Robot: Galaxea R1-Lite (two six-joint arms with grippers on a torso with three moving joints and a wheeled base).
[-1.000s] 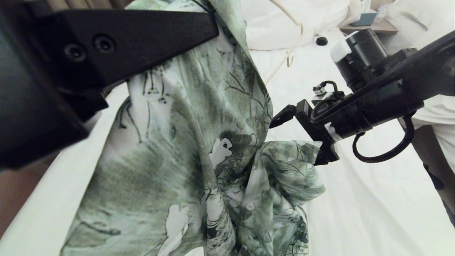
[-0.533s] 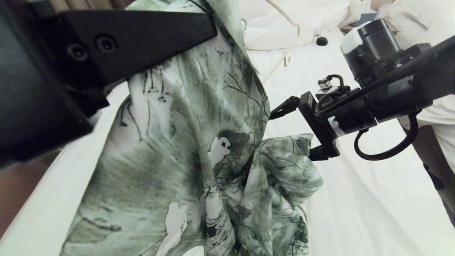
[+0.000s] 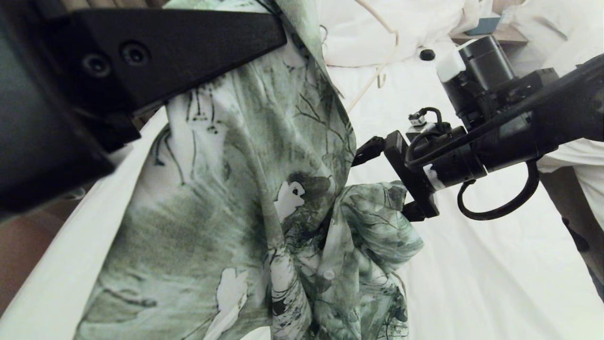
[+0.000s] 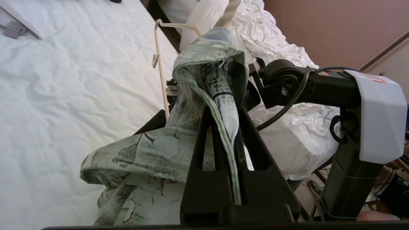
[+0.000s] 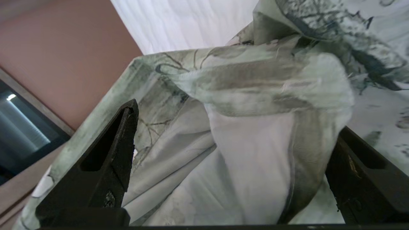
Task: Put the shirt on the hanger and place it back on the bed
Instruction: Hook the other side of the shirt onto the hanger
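My right gripper pinches the shirt by its stitched edge (image 5: 268, 90) next, which stands up while the shirt hangs slack in loose folds.
The green and white floral shirt (image 3: 245, 189) hangs in the air over the bed (image 3: 481, 283), its lower part bunched. My left gripper (image 3: 278, 33) is raised at the upper left, shut on a fold of the shirt (image 4: 220, 95) near its top. The thin cream hanger (image 3: 388, 42) dangles behind the shirt's top edge. Its frame (image 4: 160, 64) runs up under the fabric. My right gripper (image 3: 389, 184) reaches in level from the right and stands open. Shirt cloth (image 5: 255, 143) lies loose between its wide-apart fingers (image 5: 121, 137).
White pillows (image 3: 406, 23) lie at the bed's head, with a small black round thing (image 3: 427, 54) on the sheet. A bedside table with a teal box (image 3: 488, 23) stands behind. A neighbouring bed with rumpled duvet (image 4: 287, 137) is beside. A wide flat white thing (image 4: 16, 22) lies on the sheet.
My right gripper has shifted a little to the left, closer into the shirt's bunched fold, staying open. The left gripper and the hanging shirt have kept still.
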